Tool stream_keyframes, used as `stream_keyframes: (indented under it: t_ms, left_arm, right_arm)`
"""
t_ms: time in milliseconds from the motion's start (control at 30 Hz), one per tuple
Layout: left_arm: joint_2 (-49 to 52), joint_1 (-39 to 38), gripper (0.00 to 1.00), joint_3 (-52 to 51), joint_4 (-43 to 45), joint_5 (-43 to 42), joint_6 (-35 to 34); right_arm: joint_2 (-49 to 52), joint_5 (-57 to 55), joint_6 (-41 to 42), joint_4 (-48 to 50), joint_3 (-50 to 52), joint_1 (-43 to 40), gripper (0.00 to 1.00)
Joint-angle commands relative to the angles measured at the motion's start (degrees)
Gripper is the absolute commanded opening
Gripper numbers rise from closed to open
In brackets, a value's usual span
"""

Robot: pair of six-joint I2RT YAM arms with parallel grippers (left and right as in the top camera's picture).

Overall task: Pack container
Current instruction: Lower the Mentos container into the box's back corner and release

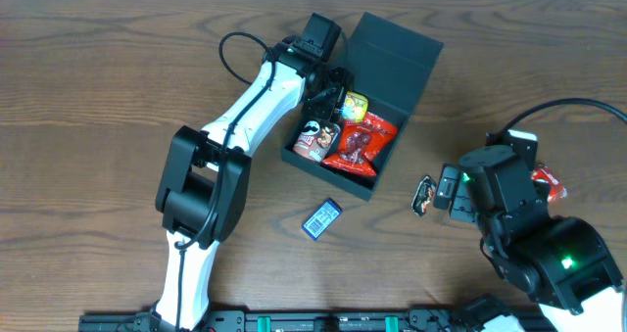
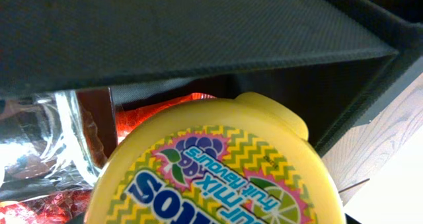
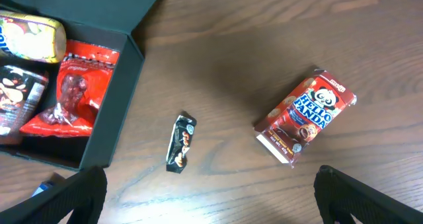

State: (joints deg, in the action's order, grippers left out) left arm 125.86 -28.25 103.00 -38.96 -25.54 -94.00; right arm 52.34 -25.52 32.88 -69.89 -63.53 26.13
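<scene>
The yellow tub (image 1: 355,105) (image 2: 218,174) is inside the box's sides by the red packet and would stay there, so my left gripper should open.
The container (image 1: 384,166) is a dark square box lying open in the middle of the table, its lid (image 1: 394,50) flapped back. Inside lie a small crisps can (image 1: 315,139) and a red snack packet (image 1: 361,144). My left gripper (image 1: 336,99) reaches into the box's back part, shut on a yellow round sweets tub (image 1: 355,105). That tub (image 2: 218,174) fills the lower left wrist view under the box's wall (image 2: 198,32), hiding the fingers. My right gripper (image 3: 211,204) hovers open over bare table to the right of the box, with nothing between its fingers (image 3: 73,197).
A blue packet (image 1: 321,218) lies in front of the box. A small dark wrapper (image 3: 180,143) and a red biscuit box (image 3: 306,115) lie on the table to its right, ahead of the right gripper. A black cable (image 1: 240,53) loops behind the left arm.
</scene>
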Motion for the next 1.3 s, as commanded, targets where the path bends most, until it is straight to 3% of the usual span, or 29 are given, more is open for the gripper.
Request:
stream_keyframes:
  t_ms: [0, 500, 733, 933, 1100, 1267]
  left_arm:
    - [0.04, 0.00, 0.17, 1.07, 0.07, -0.98, 1.03]
    - [0.04, 0.00, 0.55, 1.07, 0.07, -1.09, 1.03]
    - [0.04, 0.00, 0.83, 1.07, 0.04, -1.11, 1.05]
    - [0.04, 0.00, 0.98, 1.09, 1.14, -1.46, 1.25]
    - [0.02, 0.00, 0.95, 1.11, 5.49, -4.83, 2.16]
    - [-0.17, 0.00, 0.95, 1.90, 10.47, -6.03, 11.26]
  right_arm:
    - [-0.37, -0.57, 0.96, -0.22, 0.13, 0.09, 0.99]
    - [-0.37, -0.57, 0.96, -0.24, 0.13, 0.09, 0.99]
    - [-0.37, -0.59, 0.96, -0.28, 0.13, 0.09, 0.99]
    - [-0.37, -0.59, 0.96, -0.28, 0.13, 0.09, 0.99]
    - [-0.37, -0.59, 0.96, -0.33, 0.13, 0.09, 0.99]
    - [-0.57, -0.59, 0.96, -0.24, 0.13, 0.09, 0.99]
